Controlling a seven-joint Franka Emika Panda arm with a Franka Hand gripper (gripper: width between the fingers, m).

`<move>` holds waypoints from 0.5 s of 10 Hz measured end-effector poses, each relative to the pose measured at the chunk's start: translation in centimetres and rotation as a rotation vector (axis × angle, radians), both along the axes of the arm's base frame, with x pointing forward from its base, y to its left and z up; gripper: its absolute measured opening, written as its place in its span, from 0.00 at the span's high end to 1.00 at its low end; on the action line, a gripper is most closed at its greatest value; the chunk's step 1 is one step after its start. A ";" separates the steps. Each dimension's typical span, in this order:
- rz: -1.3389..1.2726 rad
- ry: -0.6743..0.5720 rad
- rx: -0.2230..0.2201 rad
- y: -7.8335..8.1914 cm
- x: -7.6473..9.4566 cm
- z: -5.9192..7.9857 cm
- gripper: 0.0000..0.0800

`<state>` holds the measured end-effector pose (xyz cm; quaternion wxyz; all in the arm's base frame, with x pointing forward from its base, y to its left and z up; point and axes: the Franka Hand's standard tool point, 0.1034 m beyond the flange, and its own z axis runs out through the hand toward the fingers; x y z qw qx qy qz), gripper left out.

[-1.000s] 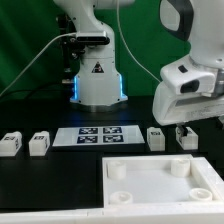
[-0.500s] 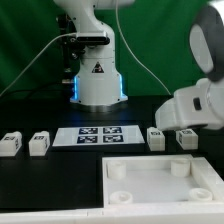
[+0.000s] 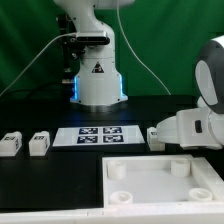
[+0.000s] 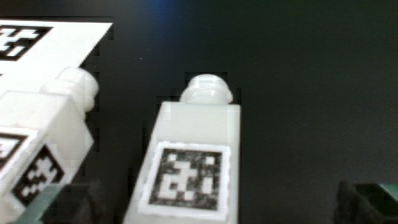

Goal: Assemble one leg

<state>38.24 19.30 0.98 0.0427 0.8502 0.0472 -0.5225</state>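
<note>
My gripper should go to the white leg and grab it by its tagged body [image 4: 183,192], so its rounded peg stays free to go into a corner socket.
In the wrist view a white leg [image 4: 192,160] with a black-and-white tag and a rounded peg end lies on the black table, between my open gripper [image 4: 210,207]. The dark fingertips [image 4: 43,206] show at the two lower corners, apart from the leg. A second leg [image 4: 43,130] lies close beside it. In the exterior view the arm's white hand [image 3: 190,128] is low over the legs on the exterior view's right and hides one of them. The other leg [image 3: 155,137] peeks out beside the hand. Two more legs [image 3: 11,143] [image 3: 39,143] lie on the left.
The marker board [image 3: 98,135] lies flat in the middle of the table and shows in the wrist view [image 4: 45,45]. The large white tabletop with corner sockets [image 3: 150,185] lies at the front. The robot base [image 3: 98,80] stands behind.
The arm's hand has come down a little, low over the exterior view's right-hand legs, now hiding one of them.
</note>
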 end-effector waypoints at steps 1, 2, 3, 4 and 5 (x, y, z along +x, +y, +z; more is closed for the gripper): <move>0.005 -0.001 0.000 0.2 -0.1 0.0 0.19; 0.010 -0.003 0.000 0.3 -0.1 -0.1 0.19; 0.009 -0.016 0.003 0.5 0.0 -0.2 0.19; 0.009 -0.030 0.007 0.7 0.2 -0.3 0.19; 0.011 -0.034 0.008 0.8 0.1 -0.5 0.19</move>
